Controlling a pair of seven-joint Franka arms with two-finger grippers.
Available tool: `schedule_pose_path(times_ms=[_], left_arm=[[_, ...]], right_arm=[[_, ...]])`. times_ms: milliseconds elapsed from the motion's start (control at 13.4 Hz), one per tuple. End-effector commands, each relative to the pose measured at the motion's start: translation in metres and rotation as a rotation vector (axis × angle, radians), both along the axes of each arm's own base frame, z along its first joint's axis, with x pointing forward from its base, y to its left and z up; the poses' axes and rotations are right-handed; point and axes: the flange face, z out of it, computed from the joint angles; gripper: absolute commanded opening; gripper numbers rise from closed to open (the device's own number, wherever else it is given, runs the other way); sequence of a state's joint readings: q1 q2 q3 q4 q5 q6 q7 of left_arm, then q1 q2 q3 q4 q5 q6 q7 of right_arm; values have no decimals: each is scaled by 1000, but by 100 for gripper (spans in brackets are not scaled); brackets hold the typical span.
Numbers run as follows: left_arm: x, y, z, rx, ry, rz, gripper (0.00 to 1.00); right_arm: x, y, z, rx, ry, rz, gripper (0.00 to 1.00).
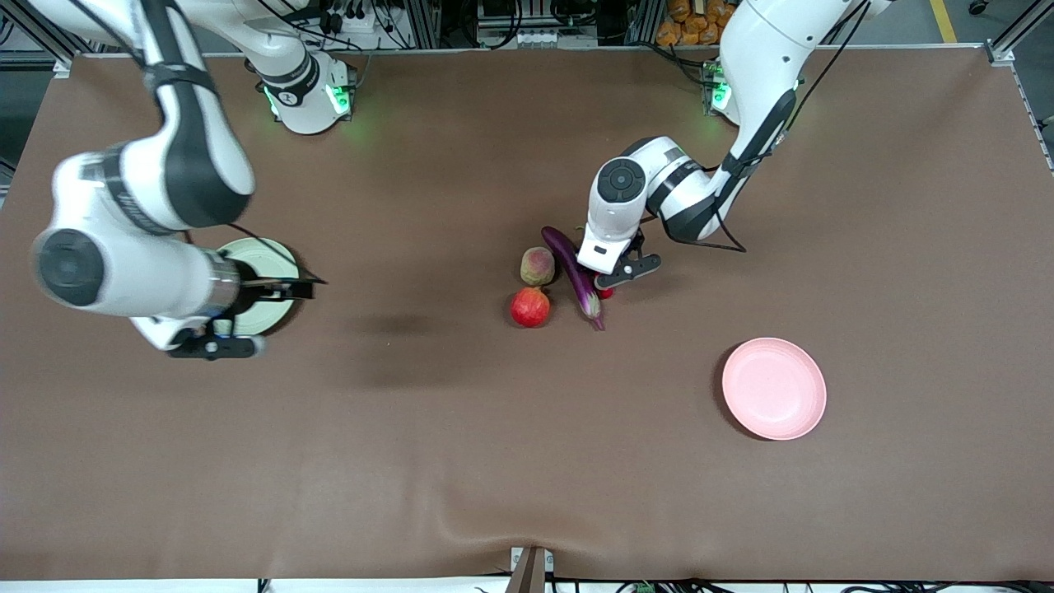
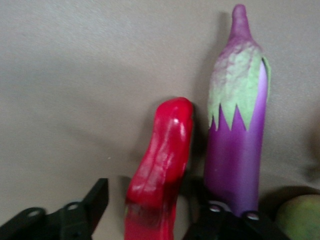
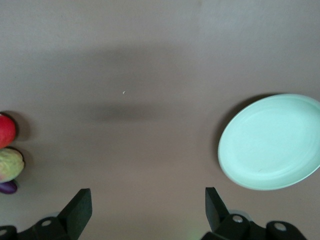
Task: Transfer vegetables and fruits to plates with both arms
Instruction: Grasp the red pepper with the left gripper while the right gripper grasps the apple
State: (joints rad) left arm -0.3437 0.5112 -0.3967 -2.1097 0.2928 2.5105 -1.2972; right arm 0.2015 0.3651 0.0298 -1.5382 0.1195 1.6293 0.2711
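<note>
The red apple needs to go onto the pale green plate [image 3: 270, 141], so my right gripper should next grab the apple by its round body [image 3: 6, 131].
My left gripper [image 1: 608, 285] is low on the table, its open fingers on either side of the red chili pepper [image 2: 161, 160], with a gap showing at one finger [image 2: 96, 197]. In the front view only a bit of the chili [image 1: 606, 292] shows under the hand. The purple eggplant [image 1: 571, 270] lies right beside it, also in the left wrist view [image 2: 237, 150]. The peach [image 1: 537, 265] and the red apple [image 1: 530, 306] lie close by. My right gripper [image 1: 300, 286] is open and empty over bare table beside the pale green plate [image 1: 268, 257]. The pink plate [image 1: 774, 387] is empty.
The green plate [image 3: 272, 142] is empty in the right wrist view, with the apple [image 3: 5, 130] and peach [image 3: 10, 164] at that view's edge. The brown table [image 1: 461, 428] is bare between the fruits and both plates.
</note>
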Motion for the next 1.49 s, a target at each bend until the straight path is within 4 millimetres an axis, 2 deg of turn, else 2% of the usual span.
schedule_pose_path(times_ms=[0, 74, 149, 298, 372, 447, 596, 745, 894, 968, 1043, 1117, 1266, 1340, 1415], left_arm=[[0, -3, -2, -16, -25, 7, 0], [4, 2, 0, -17, -31, 15, 0], [12, 7, 12, -15, -52, 11, 0], [41, 30, 52, 4, -105, 34, 0], [60, 50, 75, 22, -129, 17, 0], [79, 78, 92, 45, -136, -20, 0], [112, 140, 116, 71, -151, -77, 0], [135, 179, 124, 72, -161, -66, 0], [167, 203, 139, 56, -194, -97, 0], [184, 223, 140, 51, -202, -114, 0], [202, 243, 138, 44, -205, -134, 0], [217, 261, 132, 36, -203, -162, 0], [244, 297, 118, 21, -199, -200, 0], [250, 309, 103, 12, -183, -207, 0], [257, 313, 97, 6, -183, -217, 0]], right_arm=[[-5, 47, -15, -23, 8, -129, 100], [-7, 73, -25, -13, 11, -208, 100], [-7, 92, -33, -6, 1, -258, 100], [-6, 125, -49, 22, -27, -365, 100], [-5, 139, -55, 36, -38, -417, 100], [-7, 158, -61, 47, -51, -485, 100], [-9, 202, -89, 63, -100, -632, 100], [-16, 240, -129, 76, -138, -732, 100], [-30, 271, -157, 80, -150, -770, 100], [-39, 283, -166, 70, -137, -786, 100], [-57, 305, -173, 54, -128, -774, 100], [-69, 316, -176, 46, -122, -758, 100], [-75, 320, -189, 30, -102, -792, 100], [-82, 328, -205, 3, -93, -808, 100], [-89, 336, -214, -8, -91, -799, 100]])
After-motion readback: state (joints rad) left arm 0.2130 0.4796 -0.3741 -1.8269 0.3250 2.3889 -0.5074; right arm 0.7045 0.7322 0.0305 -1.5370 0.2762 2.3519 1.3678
